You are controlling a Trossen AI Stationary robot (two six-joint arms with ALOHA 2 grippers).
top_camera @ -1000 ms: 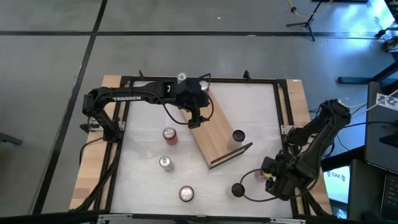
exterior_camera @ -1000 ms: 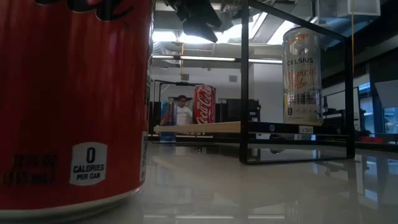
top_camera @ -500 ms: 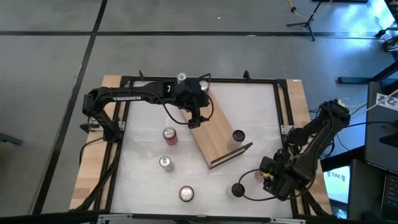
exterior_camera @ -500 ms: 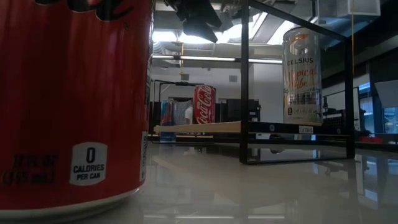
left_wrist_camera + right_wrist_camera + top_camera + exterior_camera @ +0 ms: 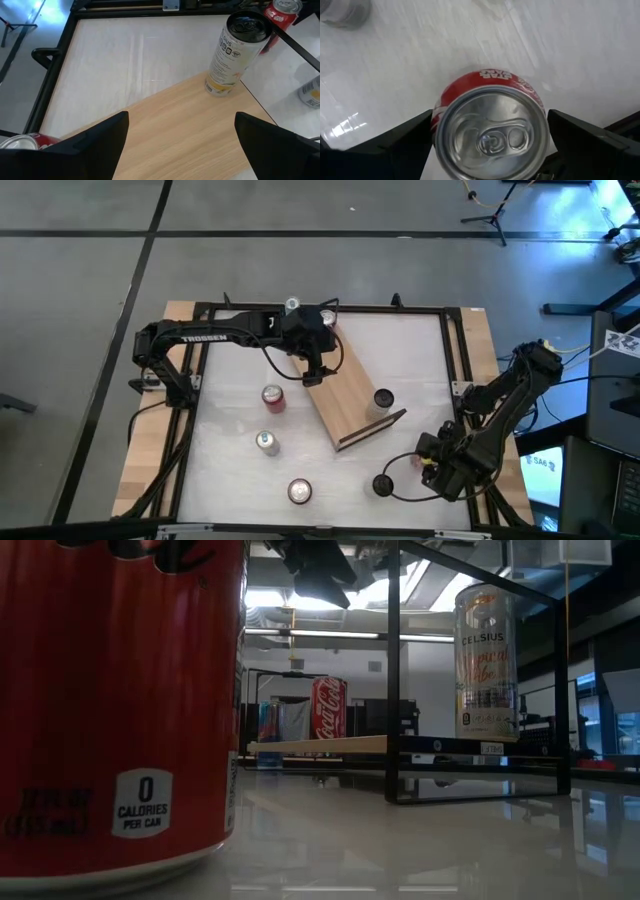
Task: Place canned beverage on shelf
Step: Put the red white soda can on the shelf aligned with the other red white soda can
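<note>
The can has the right gripper's fingertips on either side of its red sidewall (image 5: 492,77), down just below the silver lid (image 5: 492,134), so the right gripper needs to close on it now.
A red can (image 5: 492,131) stands upright on the white table near its right front corner (image 5: 418,461). My right gripper (image 5: 490,150) points down over it, open, with one dark finger on either side of the can's top; I see no touch. My left gripper (image 5: 181,142) hangs open above the far end of the shelf (image 5: 345,395), a light-wood board lying slantwise on the table. A pale can with a black top (image 5: 235,55) stands on the board's near right end (image 5: 382,400), by the black wire rail (image 5: 395,670).
On the table left of the shelf stand a red can (image 5: 272,397) and a silver one (image 5: 266,442). Another red can (image 5: 299,491) and a dark-topped one (image 5: 383,485) stand near the front edge. A black frame (image 5: 455,360) borders the table.
My right gripper has sunk a little toward the red can beneath it, still open. A person in the room behind has walked out of sight.
</note>
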